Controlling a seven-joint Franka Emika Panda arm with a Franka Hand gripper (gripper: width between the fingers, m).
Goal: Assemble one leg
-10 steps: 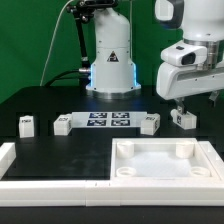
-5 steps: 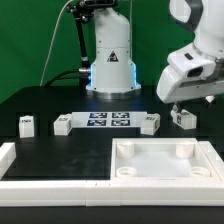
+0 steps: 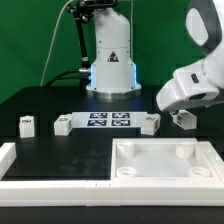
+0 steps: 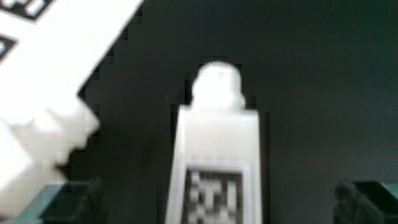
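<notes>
The white leg's rounded tip has to stay free to go into a corner socket. My gripper will pick up the leg by its tagged end [image 4: 214,193] next.
Several small white legs with tags lie on the black table: at the exterior view's left [image 3: 27,125], beside it [image 3: 63,125], right of the marker board [image 3: 149,123], and at the far right [image 3: 184,118]. My gripper [image 3: 179,108] hangs tilted just above the far-right leg. In the wrist view that leg [image 4: 217,150] lies lengthwise between my fingertips [image 4: 61,204], tag up, with a gap on each side. The gripper [image 4: 217,206] is open and holds nothing. Another leg [image 4: 43,130] shows beside it.
The marker board [image 3: 107,121] lies mid-table between the legs and also shows in the wrist view [image 4: 71,40]. A large white square panel with corner sockets [image 3: 165,178] sits at the front right. A white rim [image 3: 40,180] runs along the front left. The robot base [image 3: 110,60] stands behind.
The arm has swung toward the exterior view's right and tilted over, bringing the gripper lower above the far-right leg. No part has moved.
</notes>
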